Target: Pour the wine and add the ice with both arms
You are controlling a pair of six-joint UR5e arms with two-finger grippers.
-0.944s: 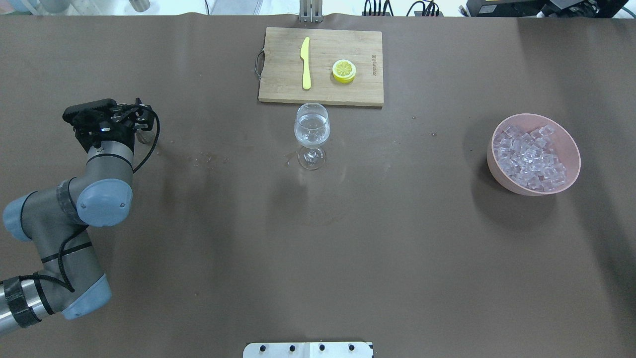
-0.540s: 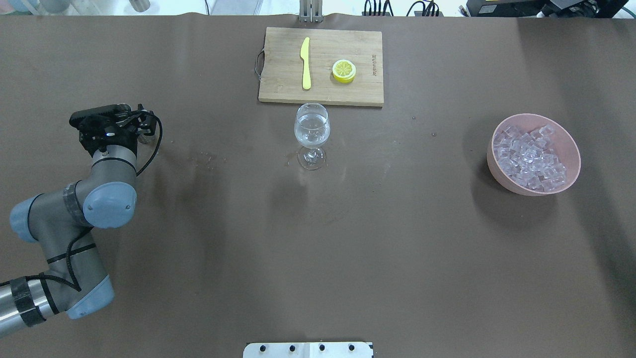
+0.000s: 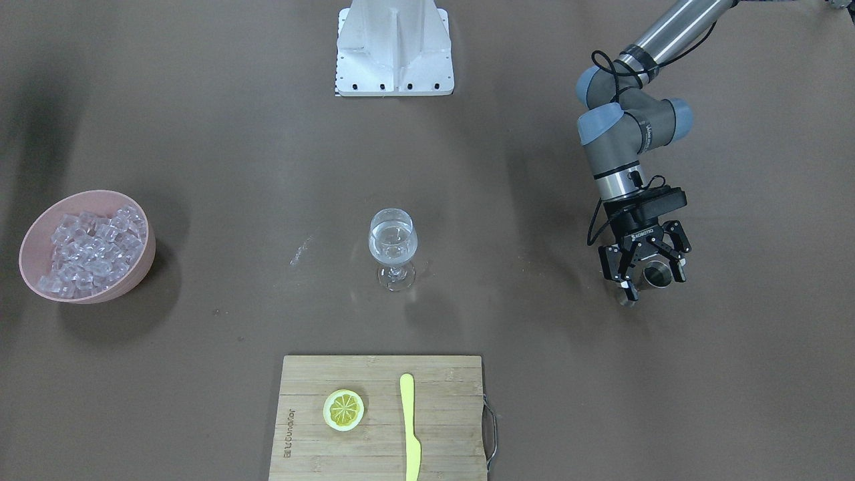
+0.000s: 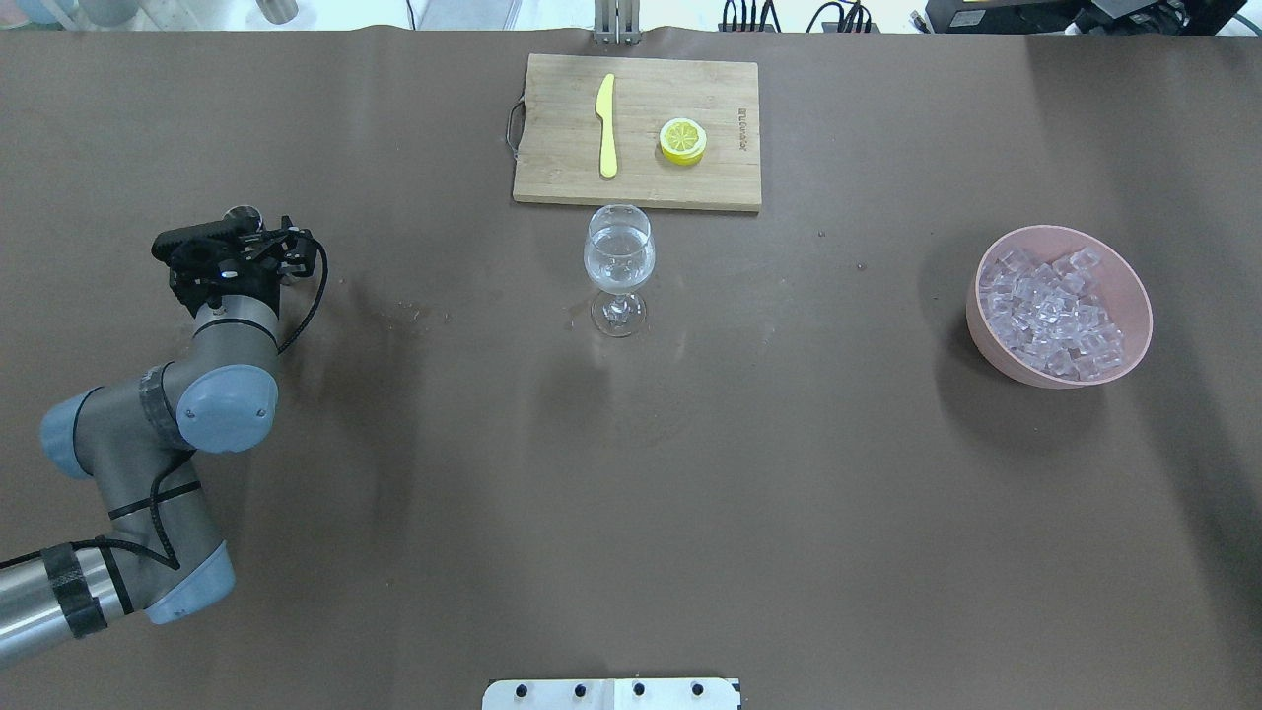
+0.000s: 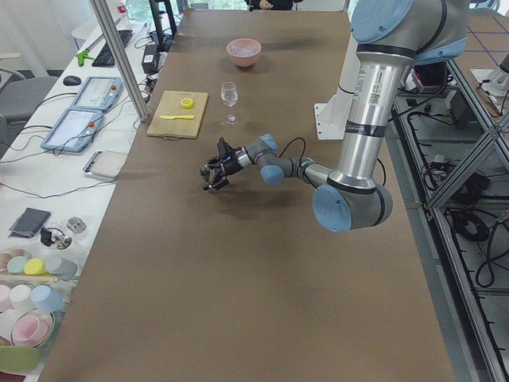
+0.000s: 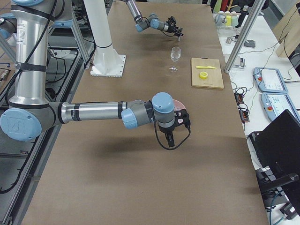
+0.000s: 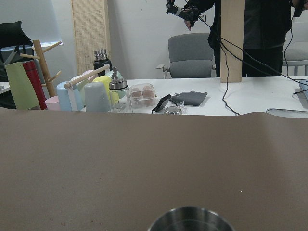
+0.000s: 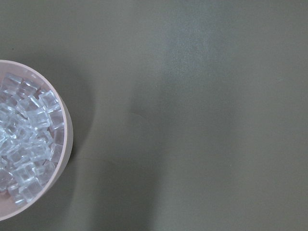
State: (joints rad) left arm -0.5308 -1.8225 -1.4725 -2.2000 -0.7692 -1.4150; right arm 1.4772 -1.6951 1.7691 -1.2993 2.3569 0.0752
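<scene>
The jigger cup gets wide toward its open rim (image 3: 658, 274), so I will next use my left gripper to grab the cup by its narrow middle (image 3: 639, 284), where its sides pinch in.
A wine glass (image 4: 619, 258) holding a little clear wine (image 3: 392, 242) stands mid-table, in front of the cutting board. A pink bowl (image 4: 1134, 286) heaped with ice cubes (image 4: 1050, 308) sits at the robot's right; the ice (image 8: 24, 154) also shows in the right wrist view. My left gripper (image 3: 653, 284) is open at the robot's left, its fingers astride a small metal cup (image 3: 658, 272) that stands on the table. The cup's rim (image 7: 190, 219) shows in the left wrist view. My right gripper (image 6: 169, 137) hangs beside the bowl; I cannot tell whether it is open.
A wooden cutting board (image 4: 690, 168) at the far side carries a yellow knife (image 4: 606, 126) and a lemon half (image 4: 682, 140). A white pedestal plate (image 3: 394, 50) stands at the robot's base. Small spill marks (image 4: 414, 314) lie between the cup and the glass.
My left arm has moved down a little. The metal cup's rim now shows beyond the gripper. The glass and bowl have not moved.
</scene>
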